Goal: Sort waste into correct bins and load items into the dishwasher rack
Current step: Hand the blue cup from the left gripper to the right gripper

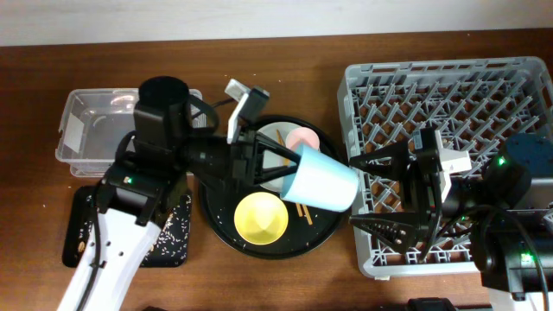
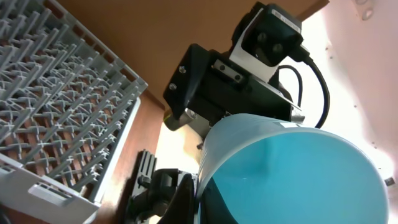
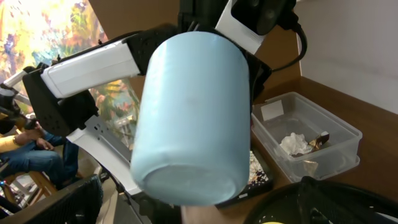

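Note:
I will grab the light-blue cup around its base end with my right gripper next. The cup's rim then stays free, so the cup can be loaded with its opening down into the dishwasher rack.
My left gripper is shut on the rim of the light-blue cup and holds it tilted on its side above the round black tray, its base pointing at the grey dishwasher rack. In the left wrist view two fingers pinch the cup's rim, one inside and one outside. My right gripper is open and empty at the rack's left edge, facing the cup's base. The yellow bowl, pink cup, pale plate and chopsticks lie on the round tray.
The clear tub stands at the back left; it holds the white napkin and the gold-brown wrapper. The shallow black tray with rice-like crumbs lies at the front left, partly under my left arm. The round black tray sits between the bins and the rack.

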`<state>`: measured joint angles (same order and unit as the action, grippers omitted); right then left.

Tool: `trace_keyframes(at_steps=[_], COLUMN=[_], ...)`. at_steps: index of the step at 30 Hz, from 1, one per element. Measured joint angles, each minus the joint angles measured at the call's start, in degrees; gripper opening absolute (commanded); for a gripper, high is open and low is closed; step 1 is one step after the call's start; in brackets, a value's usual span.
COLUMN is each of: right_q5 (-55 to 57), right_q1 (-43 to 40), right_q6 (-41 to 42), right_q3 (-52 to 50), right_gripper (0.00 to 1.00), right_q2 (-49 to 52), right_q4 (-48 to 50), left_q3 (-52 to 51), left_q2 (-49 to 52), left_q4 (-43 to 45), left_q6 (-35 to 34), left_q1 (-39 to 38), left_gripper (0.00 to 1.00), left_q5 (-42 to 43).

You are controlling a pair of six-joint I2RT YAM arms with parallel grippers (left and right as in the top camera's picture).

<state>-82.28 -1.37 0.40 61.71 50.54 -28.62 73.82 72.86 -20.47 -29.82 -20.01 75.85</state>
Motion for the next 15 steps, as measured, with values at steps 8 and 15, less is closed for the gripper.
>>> trace_keyframes(at_steps=[8, 15], right_q5=[-0.37, -0.11], right_q1=[6.84, 9.77], right_q6=[-0.66, -0.26], right_q3=[0.00, 0.00], right_gripper=[0.86, 0.46], right_q2=[4.24, 6.14], right_q4=[7.10, 8.98], left_q3=[0.00, 0.00], left_q2=[0.00, -0.02], left_q4=[0.15, 0.20], left_q6=[-0.02, 0.02], left_q1=[-3.80, -4.15], left_gripper=[0.01, 0.01], left_q5=[-5.03, -5.60])
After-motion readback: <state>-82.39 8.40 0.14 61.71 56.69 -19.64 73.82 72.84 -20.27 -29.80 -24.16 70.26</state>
